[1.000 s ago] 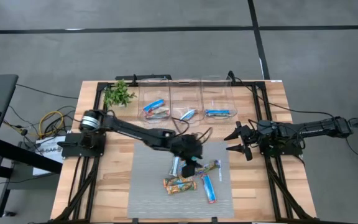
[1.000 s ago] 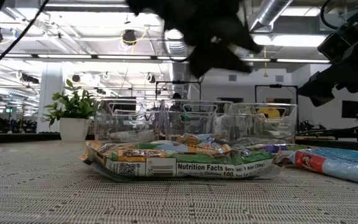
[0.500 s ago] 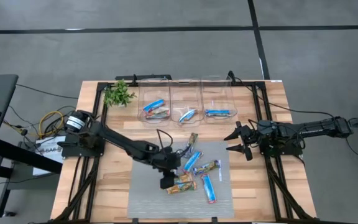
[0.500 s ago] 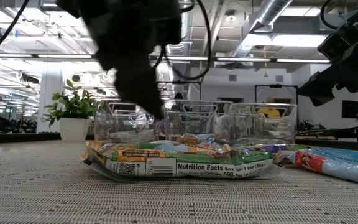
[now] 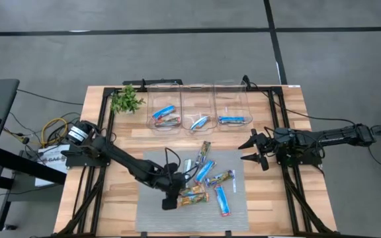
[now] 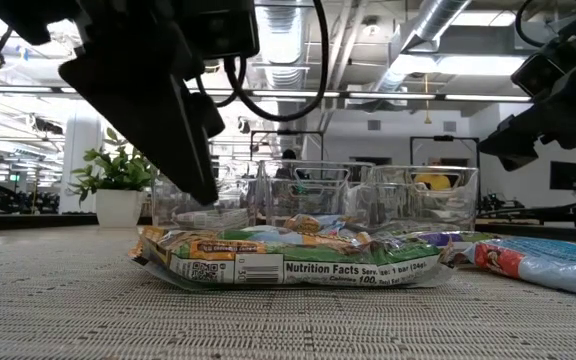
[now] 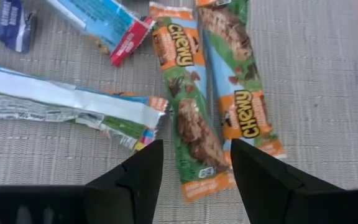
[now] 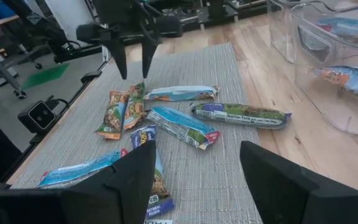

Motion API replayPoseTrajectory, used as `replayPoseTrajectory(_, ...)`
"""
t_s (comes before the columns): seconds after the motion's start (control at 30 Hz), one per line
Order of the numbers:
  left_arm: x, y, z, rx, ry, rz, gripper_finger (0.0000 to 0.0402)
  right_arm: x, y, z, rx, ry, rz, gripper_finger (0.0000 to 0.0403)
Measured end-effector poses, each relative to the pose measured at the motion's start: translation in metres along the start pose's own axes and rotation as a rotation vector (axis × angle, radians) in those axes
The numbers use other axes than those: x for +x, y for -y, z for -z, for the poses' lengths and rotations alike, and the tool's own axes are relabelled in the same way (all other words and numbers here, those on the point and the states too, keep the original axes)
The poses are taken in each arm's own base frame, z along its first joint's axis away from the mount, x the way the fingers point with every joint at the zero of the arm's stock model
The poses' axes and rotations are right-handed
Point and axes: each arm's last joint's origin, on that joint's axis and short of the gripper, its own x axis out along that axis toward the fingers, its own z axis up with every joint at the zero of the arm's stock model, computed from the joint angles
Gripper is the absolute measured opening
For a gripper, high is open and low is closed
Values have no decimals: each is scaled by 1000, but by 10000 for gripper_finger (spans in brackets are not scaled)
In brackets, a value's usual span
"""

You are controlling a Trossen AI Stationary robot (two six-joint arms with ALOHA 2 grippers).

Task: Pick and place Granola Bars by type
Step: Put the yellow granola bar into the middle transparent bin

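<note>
I should lower my left gripper before it closes on the Chewy bar (image 7: 197, 134). My fingers are above the bar, and one is over its neighbour's end (image 7: 266, 144), so they would miss that bar if I closed now.
Several granola bars lie on the grey mat (image 5: 157, 165). Two orange-green Chewy bars (image 7: 188, 106) (image 7: 238, 81) lie side by side, and a silver-blue bar (image 7: 61, 106) and blue bars (image 5: 222, 199) lie around them. My left gripper (image 7: 196, 144) hovers open just above the mat. Its fingers stand on either side of the near end of one Chewy bar (image 5: 192, 195) and touch nothing. My right gripper (image 5: 249, 150) waits open at the mat's right edge. Three clear bins (image 5: 197, 99) at the far edge each hold bars.
A small green plant (image 5: 126, 100) stands at the far left, beside the bins. Bare wood table (image 5: 118, 192) shows to the left of the mat. The left arm (image 5: 124, 162) slants low across the mat's left part.
My left gripper has swung from over the middle of the mat toward the table's near left and has come down. It now stands at the left end of the orange Chewy bars, still open. No bar has moved.
</note>
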Motion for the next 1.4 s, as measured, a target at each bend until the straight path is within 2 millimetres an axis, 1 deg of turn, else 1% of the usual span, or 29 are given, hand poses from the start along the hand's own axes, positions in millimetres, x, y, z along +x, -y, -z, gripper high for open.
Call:
replayPoseTrajectory(0.2, 0, -1, 1, 21, -7, -11, 181, 0, 0, 0, 0, 0, 0, 226)
replayPoseTrajectory(0.5, 0, 5, 4, 34, -13, 9, 181, 0, 0, 0, 0, 0, 0, 226)
replayPoseTrajectory(0.7, 26, 6, 6, 34, -21, 15, 181, 0, 0, 0, 0, 1, 0, 226)
replayPoseTrajectory(0.77, 32, 6, 6, 35, -30, 10, 181, 0, 0, 0, 0, 0, 0, 226)
replayPoseTrajectory(0.87, 37, 7, 1, 54, -21, 9, 181, 0, 0, 0, 0, 1, 0, 226)
replayPoseTrajectory(1.07, 36, 6, -1, 70, 2, -45, 180, 0, 0, 0, 0, 0, 0, 226)
replayPoseTrajectory(1.2, 36, 6, 0, 71, -3, -46, 167, 0, 0, 0, 0, 0, 0, 226)
replayPoseTrajectory(1.4, 36, 5, 1, 73, -21, -54, 121, 0, 0, 0, 0, 0, 0, 226)
